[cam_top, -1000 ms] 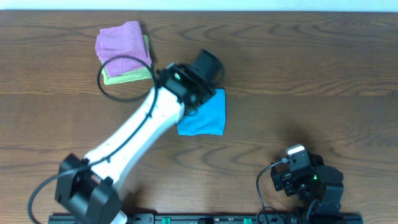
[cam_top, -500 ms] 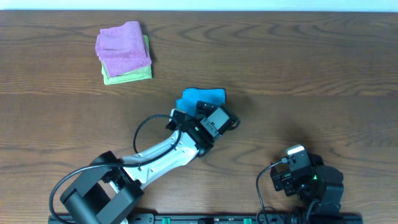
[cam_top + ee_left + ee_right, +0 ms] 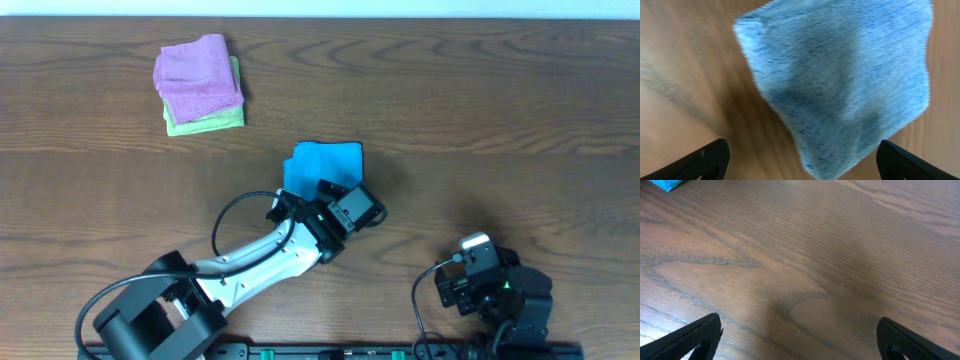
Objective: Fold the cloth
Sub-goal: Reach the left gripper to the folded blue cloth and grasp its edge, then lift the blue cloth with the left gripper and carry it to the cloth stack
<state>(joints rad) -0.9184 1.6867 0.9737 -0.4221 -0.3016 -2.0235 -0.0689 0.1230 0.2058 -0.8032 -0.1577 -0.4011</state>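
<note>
My left gripper grabs the sky-blue folded cloth by its near corner (image 3: 290, 190) (image 3: 822, 166) next, so the rest stays free to lay onto the pink cloth.
The sky-blue cloth (image 3: 318, 165) lies folded into a small square on the wooden table near the middle. It fills much of the left wrist view (image 3: 845, 80), lying flat with one corner toward the camera. My left gripper (image 3: 352, 205) hovers just in front of the cloth, partly covering its near edge; its fingers (image 3: 802, 160) are spread wide and hold nothing. My right gripper (image 3: 478, 268) rests at the front right, far from the cloth; its fingers (image 3: 800, 340) are open over bare wood. A corner of the cloth shows in the right wrist view (image 3: 665, 184).
A pink folded cloth (image 3: 197, 72) lies on top of a light green folded cloth (image 3: 215, 120) at the back left. The left arm's black cable (image 3: 235, 215) loops above the table beside the arm.
My left arm has pulled back from over the cloth toward the front of the table. The cloth still lies in the same place. The right arm has not moved.
</note>
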